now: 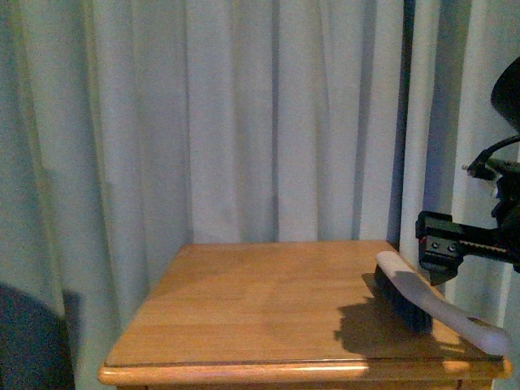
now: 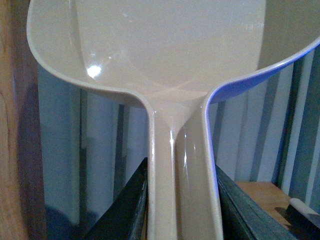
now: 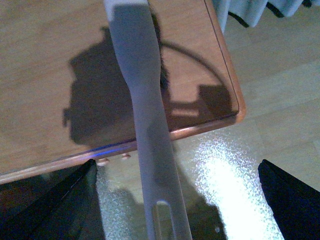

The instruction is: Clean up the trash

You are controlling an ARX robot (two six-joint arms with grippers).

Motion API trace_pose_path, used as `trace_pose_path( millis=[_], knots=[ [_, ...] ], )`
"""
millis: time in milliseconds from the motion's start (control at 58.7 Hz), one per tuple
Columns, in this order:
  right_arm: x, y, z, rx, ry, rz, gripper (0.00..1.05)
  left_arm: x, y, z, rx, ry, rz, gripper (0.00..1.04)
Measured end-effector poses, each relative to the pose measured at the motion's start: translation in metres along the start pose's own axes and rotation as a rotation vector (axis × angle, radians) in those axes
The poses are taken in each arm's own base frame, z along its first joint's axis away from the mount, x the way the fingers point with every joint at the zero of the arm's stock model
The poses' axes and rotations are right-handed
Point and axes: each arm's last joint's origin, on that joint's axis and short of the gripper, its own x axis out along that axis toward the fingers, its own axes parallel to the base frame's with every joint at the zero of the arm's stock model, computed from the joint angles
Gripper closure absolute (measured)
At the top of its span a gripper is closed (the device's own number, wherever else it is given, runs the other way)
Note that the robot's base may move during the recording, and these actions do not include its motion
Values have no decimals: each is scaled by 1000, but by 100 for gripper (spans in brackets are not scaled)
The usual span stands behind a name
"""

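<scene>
Next, my right gripper grabs the brush by the handle end (image 1: 478, 331) that juts past the table's corner, since its bristle head (image 1: 405, 299) rests on the table.
No crumpled white paper shows in any view. A brush (image 1: 422, 305) with a pale handle and dark bristles lies at the right side of the wooden table (image 1: 268, 309), its handle overhanging the front corner. My right gripper (image 1: 443, 248) hovers just above it. In the right wrist view it (image 3: 176, 165) is open, with the brush handle (image 3: 137, 75) between the wide-apart jaws and untouched. My left gripper (image 2: 181, 165) is shut on the handle of a beige dustpan (image 2: 165, 55), held up in the air.
Pale curtains (image 1: 244, 122) hang right behind the table. A dark rounded shadow falls at the lower left. Light floor (image 3: 280, 100) lies below the table corner (image 3: 235, 107). The left wrist view shows the table (image 2: 260, 192) and brush tip (image 2: 302, 207).
</scene>
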Motion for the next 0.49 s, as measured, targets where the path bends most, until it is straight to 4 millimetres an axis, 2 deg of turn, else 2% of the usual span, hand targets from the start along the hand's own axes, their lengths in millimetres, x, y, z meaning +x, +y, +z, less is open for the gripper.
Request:
trace_pose_path(
  millis=[341, 494],
  knots=[
    [28, 5, 2, 20, 34, -7, 7, 0, 0, 0, 0, 0, 0, 77],
    [42, 5, -3, 23, 64, -18, 7, 0, 0, 0, 0, 0, 0, 77]
  ],
)
